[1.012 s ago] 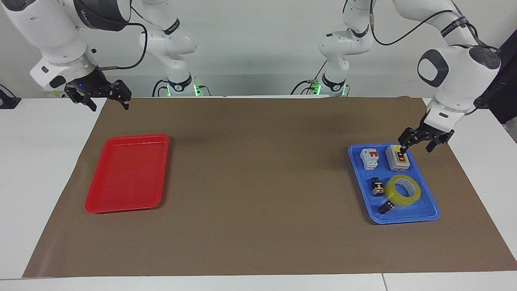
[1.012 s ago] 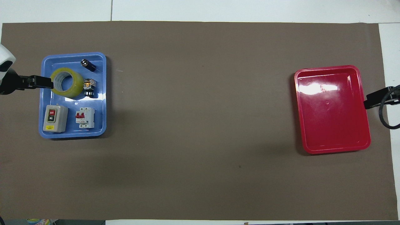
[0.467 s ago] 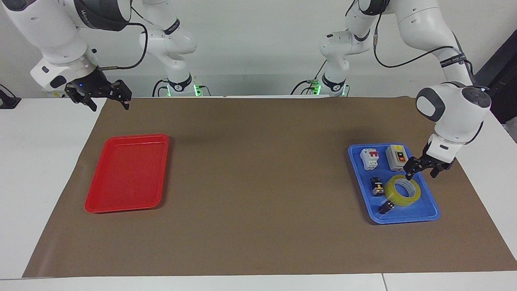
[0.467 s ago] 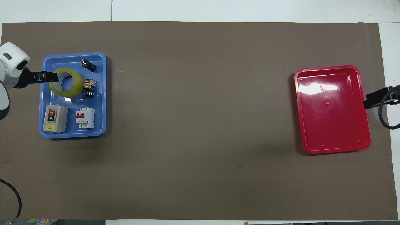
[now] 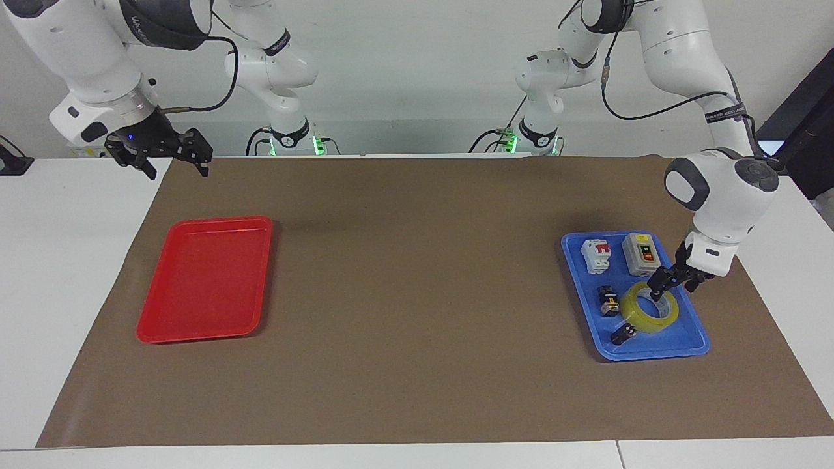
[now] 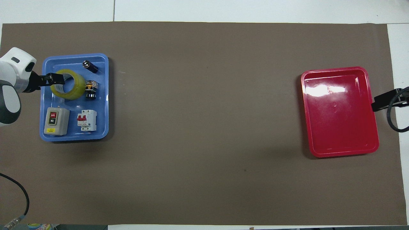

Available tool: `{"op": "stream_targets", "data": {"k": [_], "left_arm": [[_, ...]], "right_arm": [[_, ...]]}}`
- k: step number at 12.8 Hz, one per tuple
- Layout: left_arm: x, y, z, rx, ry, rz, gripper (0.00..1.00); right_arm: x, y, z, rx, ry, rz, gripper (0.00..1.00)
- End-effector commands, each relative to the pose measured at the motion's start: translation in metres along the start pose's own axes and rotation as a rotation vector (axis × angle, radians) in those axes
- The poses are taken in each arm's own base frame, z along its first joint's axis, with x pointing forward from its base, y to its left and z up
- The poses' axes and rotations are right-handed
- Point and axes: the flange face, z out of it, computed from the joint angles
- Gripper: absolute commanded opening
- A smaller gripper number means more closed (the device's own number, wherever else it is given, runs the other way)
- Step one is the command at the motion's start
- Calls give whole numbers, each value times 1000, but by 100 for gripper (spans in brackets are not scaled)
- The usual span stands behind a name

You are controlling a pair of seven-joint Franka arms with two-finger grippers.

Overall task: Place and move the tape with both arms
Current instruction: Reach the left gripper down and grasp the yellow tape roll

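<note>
My left gripper grabs the yellow roll by its rim (image 6: pixel 58 89) next, to move the tape out of the blue tray (image 6: pixel 73 137).
The tape (image 5: pixel 649 312) (image 6: pixel 71 85), a yellow roll with a white core, lies flat in the blue tray (image 5: pixel 658 355) (image 6: pixel 73 137) at the left arm's end of the table. My left gripper (image 5: pixel 672 288) (image 6: pixel 57 79) is low at the roll's rim on the side nearer the left arm's end of the table. It is open, with one finger over the ring and the other outside it. Whether it touches the tape I cannot tell. My right gripper (image 5: pixel 159 153) (image 6: pixel 381 101) waits open and empty in the air, over the mat's edge by the red tray (image 5: pixel 202 280) (image 6: pixel 340 111).
The blue tray also holds a grey switch box (image 5: pixel 642 254) (image 6: pixel 57 120), a white circuit breaker (image 5: pixel 596 255) (image 6: pixel 87 120) and two small black parts (image 5: pixel 609 301) (image 6: pixel 90 65). The red tray holds nothing. A brown mat (image 5: pixel 417 293) covers the table.
My left gripper has come down to the tape's rim, still open. The tape and the right arm have not moved.
</note>
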Motion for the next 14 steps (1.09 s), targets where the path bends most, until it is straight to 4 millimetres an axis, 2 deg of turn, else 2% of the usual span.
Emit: {"op": "stream_targets", "data": {"k": [1, 6, 9, 10, 11, 12, 13, 14], "left_arm": [[-1, 1, 5, 9, 35, -19, 100], [-17, 1, 34, 9, 51, -15, 100], [-29, 1, 42, 11, 23, -12, 98], [-30, 1, 42, 10, 22, -9, 83], [-27, -2, 40, 11, 28, -9, 42], [-26, -8, 39, 13, 32, -18, 18], [-25, -11, 32, 14, 32, -27, 0], [-24, -21, 23, 17, 43, -42, 0]], "right_arm": [[-5, 1, 0, 6, 12, -18, 100], [-5, 0, 0, 7, 13, -20, 100], [-5, 0, 0, 6, 12, -20, 100], [-5, 0, 0, 6, 12, -20, 100], [-5, 0, 0, 7, 13, -20, 100], [-5, 0, 0, 7, 13, -20, 100], [-5, 0, 0, 7, 13, -20, 100], [-4, -1, 0, 6, 12, -21, 100]]}}
